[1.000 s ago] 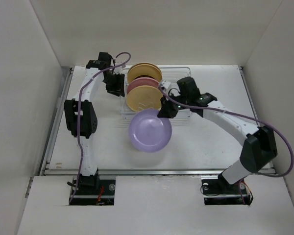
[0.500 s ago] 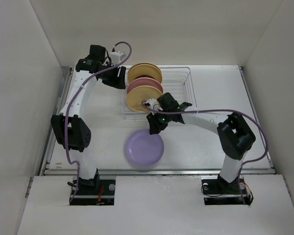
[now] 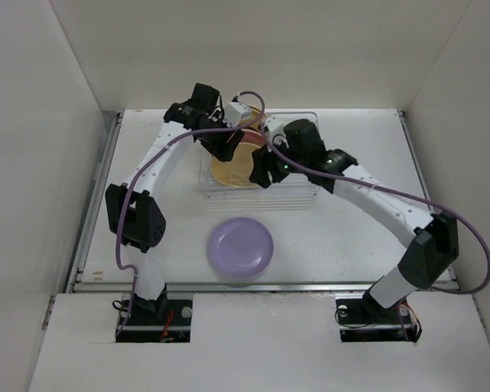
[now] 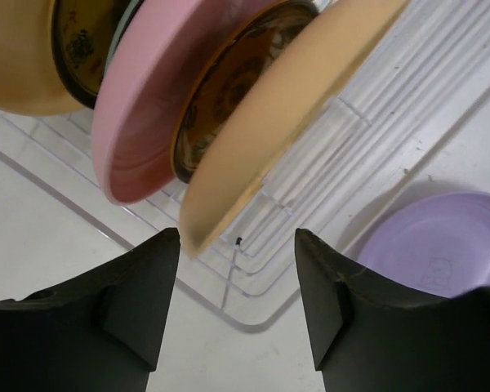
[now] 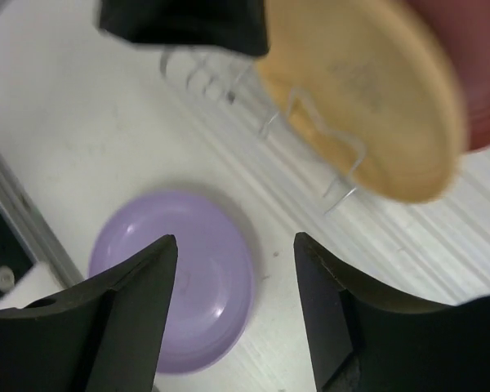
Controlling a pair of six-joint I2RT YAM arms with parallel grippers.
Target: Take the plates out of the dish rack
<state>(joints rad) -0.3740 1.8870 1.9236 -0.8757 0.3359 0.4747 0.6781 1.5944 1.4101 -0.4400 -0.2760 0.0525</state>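
The yellow-orange plate's base should stay free to rest on the lavender plate (image 3: 241,247), so the left gripper needs to grab the yellow-orange plate by its exposed end rim (image 3: 216,170) next.
The lavender plate (image 3: 241,247) lies flat on the table in front of the dish rack (image 3: 220,192). The yellow-orange plate (image 3: 233,170) stands upright in the rack's front slot. My left gripper (image 3: 225,145) hovers open over the rack's left side. In its wrist view the left gripper (image 4: 237,237) is empty, just below the yellow-orange plate's rim (image 4: 286,106), with a pink plate (image 4: 139,106) and a dark brown-gold plate (image 4: 229,98) behind. My right gripper (image 5: 233,239) is open and empty above the lavender plate (image 5: 180,269) and the rack's front edge.
More plates (image 4: 16,57) stand farther back in the rack. The rack's wire dividers (image 5: 343,188) rise in front of the yellow-orange plate (image 5: 367,90). The two grippers are close together over the rack. White walls enclose the table on three sides.
My right gripper let go of the lavender plate, which now lies on the table, and pulled back toward the rack. My left arm swung right over the rack and its jaws widened.
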